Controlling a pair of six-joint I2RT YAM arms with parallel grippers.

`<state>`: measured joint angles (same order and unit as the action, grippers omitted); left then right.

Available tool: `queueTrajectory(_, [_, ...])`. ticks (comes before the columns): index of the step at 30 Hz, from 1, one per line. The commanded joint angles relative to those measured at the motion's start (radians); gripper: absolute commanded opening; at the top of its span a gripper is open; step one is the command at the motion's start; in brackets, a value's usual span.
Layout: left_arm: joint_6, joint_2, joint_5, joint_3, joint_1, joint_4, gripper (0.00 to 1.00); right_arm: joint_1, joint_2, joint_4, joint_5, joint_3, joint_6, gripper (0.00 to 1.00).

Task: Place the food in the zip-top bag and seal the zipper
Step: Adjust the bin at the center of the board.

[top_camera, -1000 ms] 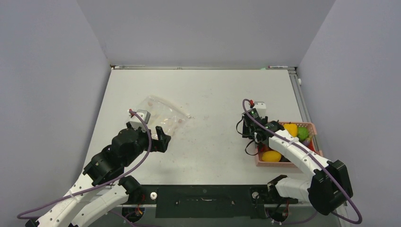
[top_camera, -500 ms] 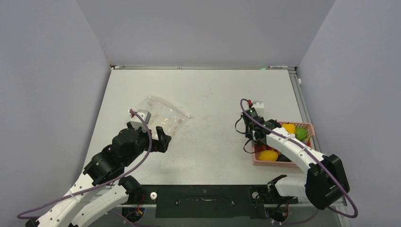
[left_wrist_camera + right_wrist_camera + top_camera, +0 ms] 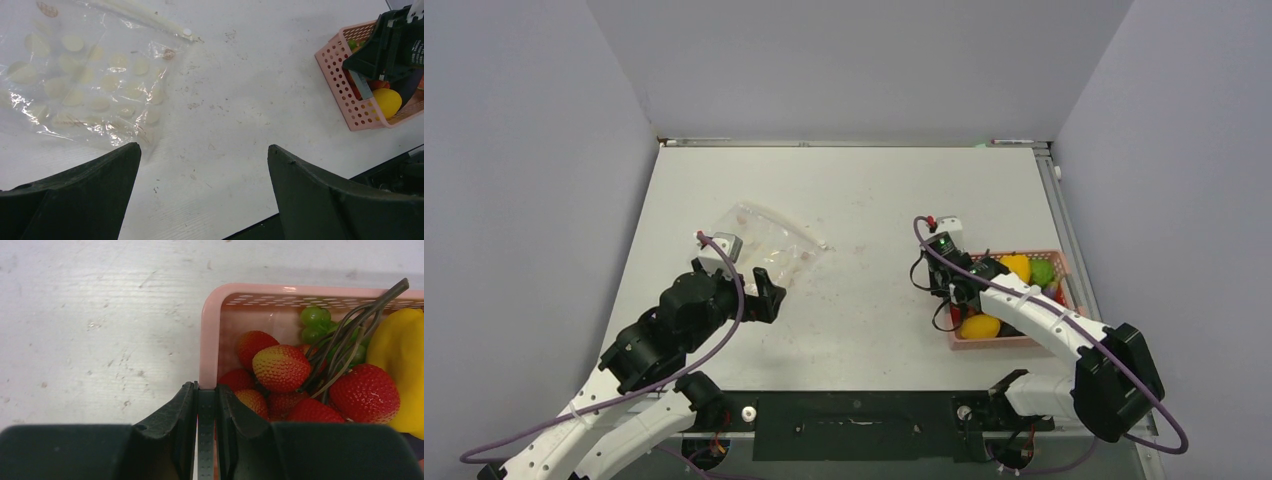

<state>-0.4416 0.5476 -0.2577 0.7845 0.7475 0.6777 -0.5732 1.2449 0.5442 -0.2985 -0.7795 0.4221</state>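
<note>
Wide white tabletop separates the pink basket from the zip-top bag [image 3: 764, 243], so I need to bring the basket about 16 cm to the left and about 6 cm back toward my base before my right gripper releases it.
The zip-top bag [image 3: 764, 243] [image 3: 85, 85] lies flat at the table's left; it is clear with pale dots, and its zipper [image 3: 145, 17] runs along the far edge. Just near of the bag, my left gripper [image 3: 769, 290] [image 3: 202, 150] stands wide open and holds nothing. The food sits in a pink basket [image 3: 994, 343] [image 3: 300, 290]: red strawberries [image 3: 281, 367], green grapes [image 3: 315, 317], a yellow piece [image 3: 400, 355] and a lemon [image 3: 979, 327]. My right gripper [image 3: 959, 300] [image 3: 205, 390] is shut on the basket's left wall, one finger inside and one outside.
The pink basket [image 3: 350, 100] stands right of centre, close to the right table edge. Bare white tabletop [image 3: 864, 270] separates it from the bag. A black strip [image 3: 854, 425] runs along the near edge between the arm bases.
My right gripper closed on the basket's left wall and dragged the basket leftward, toward the table's middle. The left arm and the bag stayed still.
</note>
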Motion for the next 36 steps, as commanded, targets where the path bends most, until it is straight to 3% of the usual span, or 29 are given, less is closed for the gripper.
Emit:
queueTrajectory(1, [-0.006, -0.016, -0.006, 0.01, 0.004, -0.014, 0.96, -0.1, 0.021, -0.095, 0.017, -0.03, -0.066, 0.05])
queueTrajectory(15, [-0.006, -0.027, -0.019, 0.01, 0.004, -0.013, 0.96, -0.279, 0.04, -0.298, 0.085, -0.024, -0.297, 0.05])
queueTrajectory(23, [-0.006, -0.021, -0.026, 0.01, 0.003, -0.013, 0.96, -0.383, 0.12, -0.268, 0.144, -0.069, -0.476, 0.05])
queueTrajectory(36, [-0.005, -0.003, -0.032, 0.01, 0.002, -0.01, 0.96, -0.518, 0.091, -0.228, 0.205, -0.041, -0.669, 0.06])
